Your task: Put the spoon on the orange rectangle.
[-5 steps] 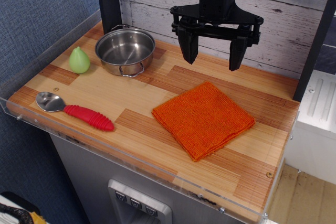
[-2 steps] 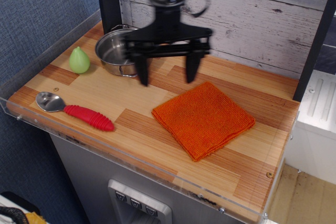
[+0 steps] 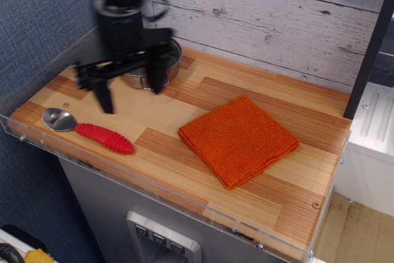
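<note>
I need to use my gripper to grab the spoon by its red handle (image 3: 104,138) next, so that I can put the spoon on the orange rectangle (image 3: 239,139).
The spoon (image 3: 86,128) lies flat at the front left of the wooden table, its shiny metal bowl to the left and its ribbed red handle pointing right. The orange rectangle (image 3: 239,139), a folded orange knitted cloth, lies right of centre, well apart from the spoon. My gripper (image 3: 131,92) hangs open above the table's left part, blurred with motion. Its left fingertip (image 3: 107,104) hovers just above and behind the spoon. Its right fingertip (image 3: 158,83) is in front of the steel pot. The gripper holds nothing.
A steel pot (image 3: 169,60) stands at the back left, mostly hidden behind my gripper. A clear acrylic rim (image 3: 37,146) runs along the table's left and front edges. A weathered plank wall (image 3: 277,23) backs the table. A white unit (image 3: 369,127) stands to the right.
My gripper has swept from the back right, over the cloth's far side, leftward and lower to above the spoon. It now hides the green pear and most of the pot. The spoon and cloth have not moved.
</note>
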Tool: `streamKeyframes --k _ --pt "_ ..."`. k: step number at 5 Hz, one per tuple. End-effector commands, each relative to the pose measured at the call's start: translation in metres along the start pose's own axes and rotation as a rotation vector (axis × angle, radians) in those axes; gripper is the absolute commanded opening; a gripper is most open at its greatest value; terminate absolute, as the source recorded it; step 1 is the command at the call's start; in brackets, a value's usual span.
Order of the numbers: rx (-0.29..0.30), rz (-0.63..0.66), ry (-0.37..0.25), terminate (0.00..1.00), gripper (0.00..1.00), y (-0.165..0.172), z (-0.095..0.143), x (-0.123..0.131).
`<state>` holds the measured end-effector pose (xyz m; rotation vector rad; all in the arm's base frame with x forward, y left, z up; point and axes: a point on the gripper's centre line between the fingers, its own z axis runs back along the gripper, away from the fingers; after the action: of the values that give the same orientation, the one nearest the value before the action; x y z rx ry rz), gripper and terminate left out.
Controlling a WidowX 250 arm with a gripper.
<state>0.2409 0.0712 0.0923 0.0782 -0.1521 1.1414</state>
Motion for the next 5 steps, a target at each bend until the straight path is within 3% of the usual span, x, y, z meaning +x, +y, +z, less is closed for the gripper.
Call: streamKeyframes --k 1,2,3,5 --pt "0.094 0.407 -0.058 0.00 1.00 0.018 -0.015 0.008" --pt "0.079 0.520 -0.055 0.00 1.00 0.019 -0.029 0.017" --pt "0.089 0.553 -0.091 0.00 1.00 0.015 -0.042 0.026" --pt "0.080 0.567 -0.092 0.00 1.00 0.021 -0.061 0.031"
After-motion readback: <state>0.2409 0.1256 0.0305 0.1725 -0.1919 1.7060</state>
